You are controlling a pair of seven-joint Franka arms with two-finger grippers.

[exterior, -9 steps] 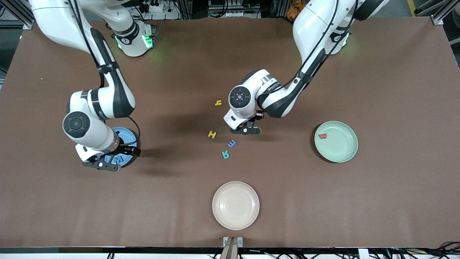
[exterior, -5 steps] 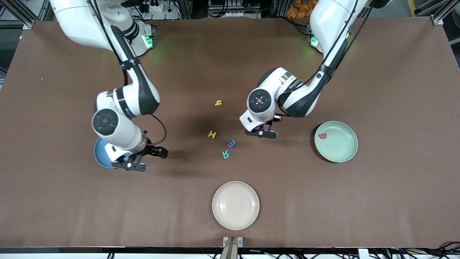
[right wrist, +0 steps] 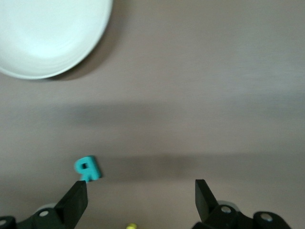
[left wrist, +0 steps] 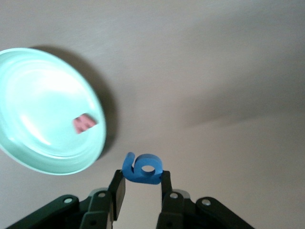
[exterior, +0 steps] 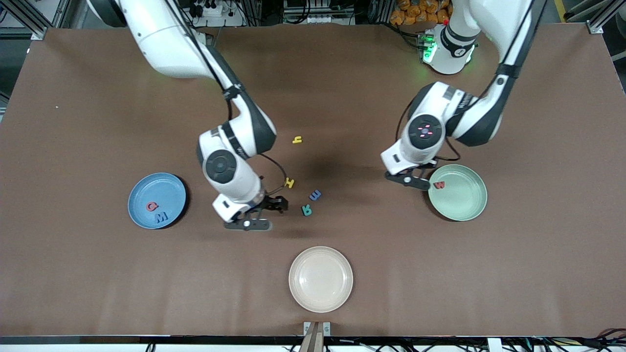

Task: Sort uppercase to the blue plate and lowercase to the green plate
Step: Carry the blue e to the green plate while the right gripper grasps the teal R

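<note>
My right gripper needs to grab the teal R's looped top next. Then it can sort the uppercase R onto the blue plate.
My left gripper is shut on the blue g and holds it in the air just off the rim of the green plate, which also shows in the left wrist view. The red w lies in that plate. My right gripper is open and empty, over the table close to the yellow H and teal R. In the right wrist view the R lies by one finger. The blue m and yellow h lie loose. The blue plate holds the red Q and blue M.
A cream plate sits nearer the front camera than the letters and holds nothing; its edge shows in the right wrist view. The brown table is bare toward both ends.
My left gripper has moved from the letter cluster toward the green plate, holding the blue g. My right gripper has moved from over the blue plate to the letters, uncovering Q and M.
</note>
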